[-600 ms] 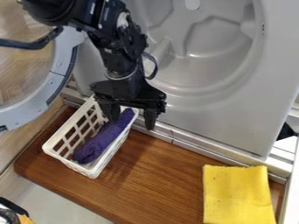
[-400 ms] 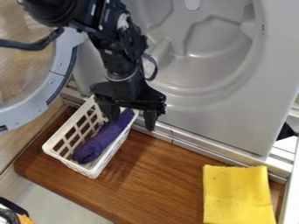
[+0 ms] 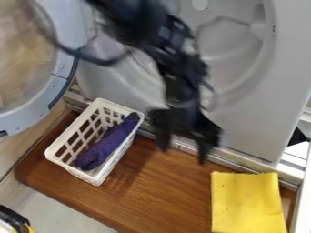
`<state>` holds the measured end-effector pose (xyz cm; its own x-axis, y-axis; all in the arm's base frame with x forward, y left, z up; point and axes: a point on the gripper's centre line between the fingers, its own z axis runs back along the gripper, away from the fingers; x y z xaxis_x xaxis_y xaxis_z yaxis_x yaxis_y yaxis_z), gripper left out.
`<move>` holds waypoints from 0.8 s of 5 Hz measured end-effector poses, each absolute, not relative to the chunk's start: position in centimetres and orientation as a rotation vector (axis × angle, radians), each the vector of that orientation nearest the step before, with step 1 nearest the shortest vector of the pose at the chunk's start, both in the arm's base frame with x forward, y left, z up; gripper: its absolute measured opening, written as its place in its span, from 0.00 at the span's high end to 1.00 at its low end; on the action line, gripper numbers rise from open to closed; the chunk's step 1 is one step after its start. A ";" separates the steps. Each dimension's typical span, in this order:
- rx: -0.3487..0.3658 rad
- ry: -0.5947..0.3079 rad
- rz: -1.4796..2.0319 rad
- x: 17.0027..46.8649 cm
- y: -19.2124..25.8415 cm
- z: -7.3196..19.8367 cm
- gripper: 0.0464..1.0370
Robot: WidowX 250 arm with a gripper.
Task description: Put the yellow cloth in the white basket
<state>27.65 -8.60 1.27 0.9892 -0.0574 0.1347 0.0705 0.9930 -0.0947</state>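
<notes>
The cloth needs to go in the white basket, so my gripper should next grab the flat middle of the yellow cloth [image 3: 248, 202].
The black gripper [image 3: 184, 156] hangs open over the middle of the wooden board, just right of the basket, with nothing between its fingers. At the lower right, the yellow cloth [image 3: 248, 202] lies flat on the board, to the right of the gripper and lower in the view. On the left part of the board stands the white basket [image 3: 56, 149], a plastic one with slotted walls. A rolled purple cloth [image 3: 103, 146] lies inside it.
Behind the board rises a grey moulded panel [image 3: 243, 123] with a metal ledge along its foot. A round door [image 3: 56, 84] stands at the left. The wooden board [image 3: 164, 191] stretches between basket and yellow cloth.
The arm and gripper have swung right, from above the basket to over the board beside it. Basket and both cloths have stayed where they were.
</notes>
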 end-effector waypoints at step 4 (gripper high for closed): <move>0.035 -0.038 -0.151 28.6 -16.3 -6.8 0.04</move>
